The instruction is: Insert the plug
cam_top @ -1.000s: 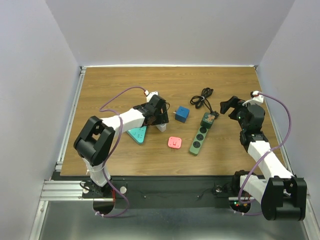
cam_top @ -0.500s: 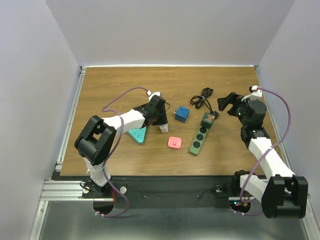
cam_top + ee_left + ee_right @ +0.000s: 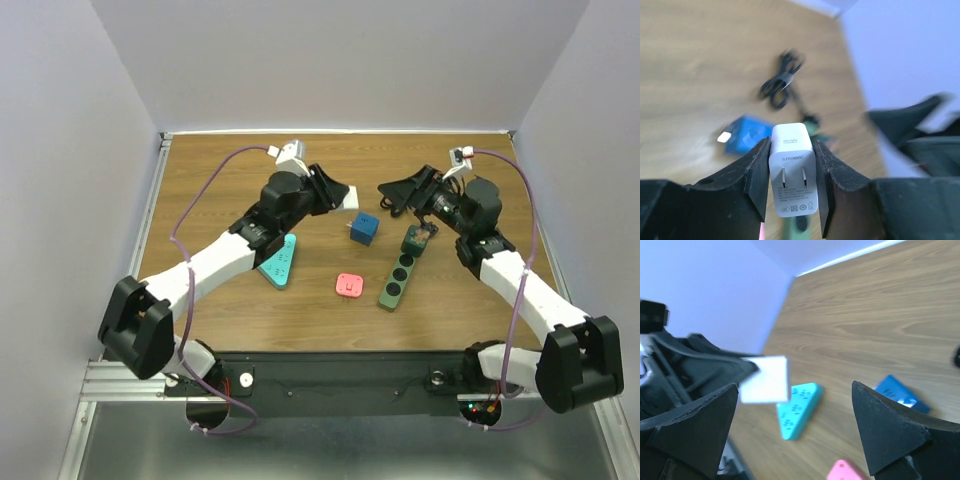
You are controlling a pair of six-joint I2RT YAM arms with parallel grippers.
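The right gripper grabs the white plug's loose end [image 3: 352,199] [image 3: 779,380], opposite its prongs, next, which leaves the plug's pins facing outward for inserting.
My left gripper [image 3: 792,146] is shut on the white plug [image 3: 792,172], whose two flat prongs face the camera. In the top view that gripper [image 3: 344,196] hangs above the table, just up and left of the blue cube adapter [image 3: 363,229]. The green power strip [image 3: 397,278] lies to the right of centre, with a plug block on its far end [image 3: 418,238]. My right gripper [image 3: 398,192] stands open in the air facing the left one; its view shows the white plug [image 3: 765,380] ahead between its wide fingers [image 3: 880,425].
A teal triangular socket block [image 3: 280,261] lies under the left arm, and a pink adapter [image 3: 349,285] sits left of the strip. A coiled black cable [image 3: 782,80] lies at the back, partly hidden by the right gripper in the top view.
The left gripper closed on the white plug and lifted it off the table toward the back and right. The right arm swung left toward the centre, still open.
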